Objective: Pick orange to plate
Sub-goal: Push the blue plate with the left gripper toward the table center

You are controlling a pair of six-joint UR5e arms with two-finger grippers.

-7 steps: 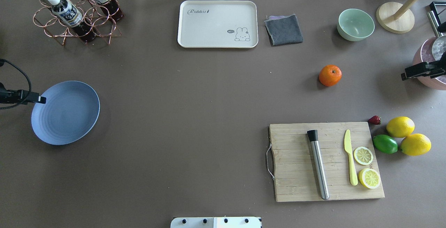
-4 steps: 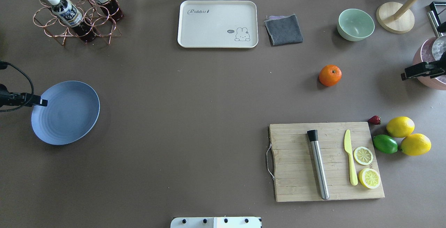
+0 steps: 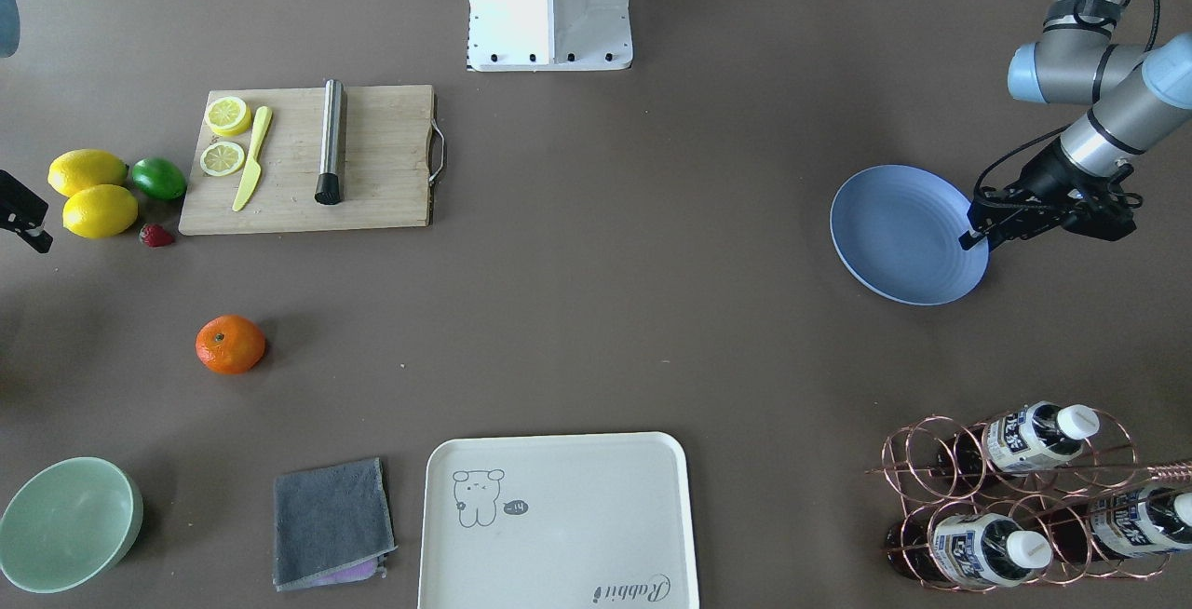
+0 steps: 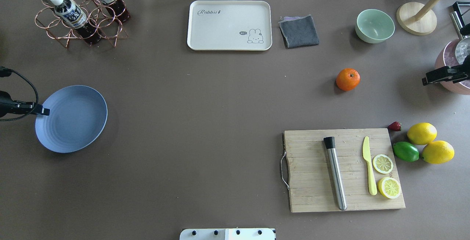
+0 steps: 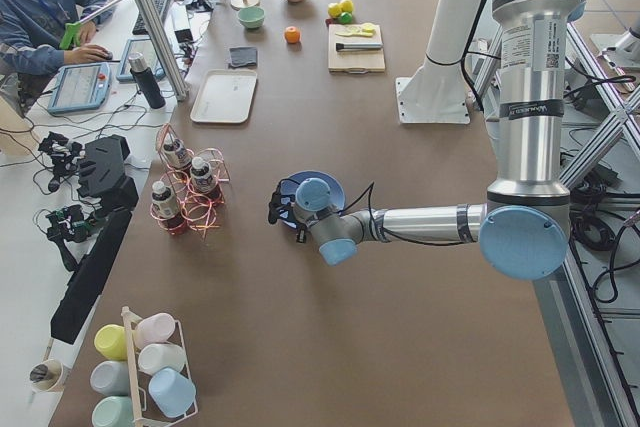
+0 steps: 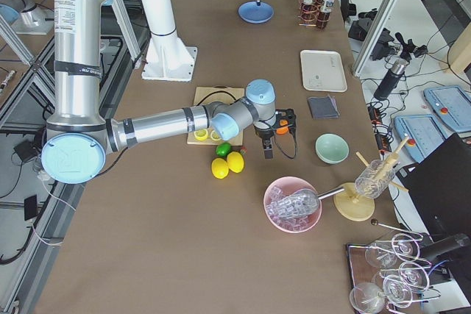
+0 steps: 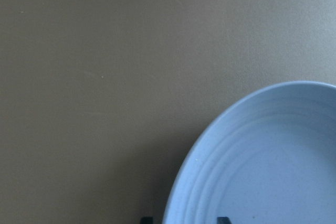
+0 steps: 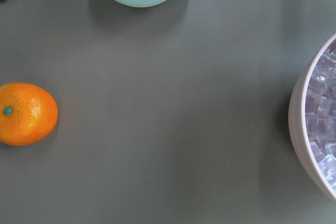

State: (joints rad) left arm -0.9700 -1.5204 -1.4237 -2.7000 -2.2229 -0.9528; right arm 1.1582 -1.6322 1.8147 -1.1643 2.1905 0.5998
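Note:
My left gripper grabs the blue plate by its thin raised rim (image 3: 980, 240) (image 7: 176, 198) next, since the plate spreads far wider than my fingers open.
The orange (image 4: 347, 79) lies alone on the brown table at mid right, and it also shows at the left edge of the right wrist view (image 8: 27, 114). The blue-lavender plate (image 4: 71, 119) sits midway along the table's left side. My left gripper (image 4: 47, 111) is at the plate's left rim. In the left wrist view its two fingertips (image 7: 223, 220) stand apart, one outside the rim and one over the plate (image 7: 273, 171), so it is open. My right gripper (image 4: 424, 81) hovers to the right of the orange, well clear of it. Its fingers are in sight in the right view.
A pink bowl of ice (image 4: 455, 67) lies under the right arm. A green bowl (image 4: 374, 25), grey cloth (image 4: 299, 31) and cream tray (image 4: 229, 25) line the far side. A cutting board (image 4: 312, 166), lemons (image 4: 422, 133) and a lime (image 4: 405, 152) lie near right. A bottle rack (image 4: 79, 16) stands far left.
My left gripper has shifted a little along the plate's left rim, and the plate has slid slightly to the right. The orange and the right gripper have hardly moved.

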